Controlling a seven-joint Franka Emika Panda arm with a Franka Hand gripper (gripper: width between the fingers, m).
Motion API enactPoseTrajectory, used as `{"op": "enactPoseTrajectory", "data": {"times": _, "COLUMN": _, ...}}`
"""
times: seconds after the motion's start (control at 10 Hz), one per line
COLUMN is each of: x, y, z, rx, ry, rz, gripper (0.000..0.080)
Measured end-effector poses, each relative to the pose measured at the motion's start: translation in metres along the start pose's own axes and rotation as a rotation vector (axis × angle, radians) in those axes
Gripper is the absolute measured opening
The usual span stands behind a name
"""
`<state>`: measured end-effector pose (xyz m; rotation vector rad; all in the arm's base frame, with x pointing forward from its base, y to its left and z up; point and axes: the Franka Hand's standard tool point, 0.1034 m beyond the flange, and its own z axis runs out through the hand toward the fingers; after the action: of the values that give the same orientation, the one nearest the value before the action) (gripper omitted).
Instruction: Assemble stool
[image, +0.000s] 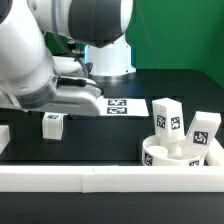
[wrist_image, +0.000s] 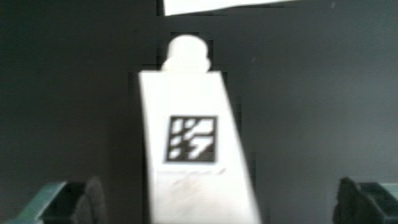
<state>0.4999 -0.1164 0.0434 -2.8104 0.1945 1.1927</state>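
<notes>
I need to grab the white stool leg by its wide end (wrist_image: 205, 202) with my gripper next, so its round peg stays free to go into the seat disc.
One white stool leg (wrist_image: 192, 130) lies on the black table, with its tag facing up and a round peg (wrist_image: 187, 50) at its far end. My gripper (wrist_image: 222, 205) is open and straddles the leg's near end, with a dark gap on each side between the leg and the fingers (wrist_image: 71, 202). In the exterior view the same leg (image: 52, 124) sits just below my gripper (image: 57, 108) at the left. The round seat disc (image: 160, 156) rests at the exterior view's right. Two legs (image: 166, 122) (image: 203, 132) stand up from it.
The marker board (image: 120, 105) lies flat behind the middle of the table; its corner shows in the wrist view (wrist_image: 240, 5). A long white border bar (image: 100, 180) runs along the front edge. The arm's base (image: 105, 55) stands at the back.
</notes>
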Motion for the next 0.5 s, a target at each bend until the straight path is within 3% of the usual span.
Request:
{"op": "enactPoseTrajectory", "data": {"times": 0.1, "x": 0.0, "y": -0.0053, "z": 0.0017, "rx": 0.028, "ry": 0.002, "rz": -0.042, "gripper": 0.0648}}
{"op": "enactPoseTrajectory", "data": {"times": 0.5, "x": 0.0001, "y": -0.0001, "z": 0.0019, "rx": 0.025, "ry": 0.003, "rz": -0.02, "gripper": 0.0648}}
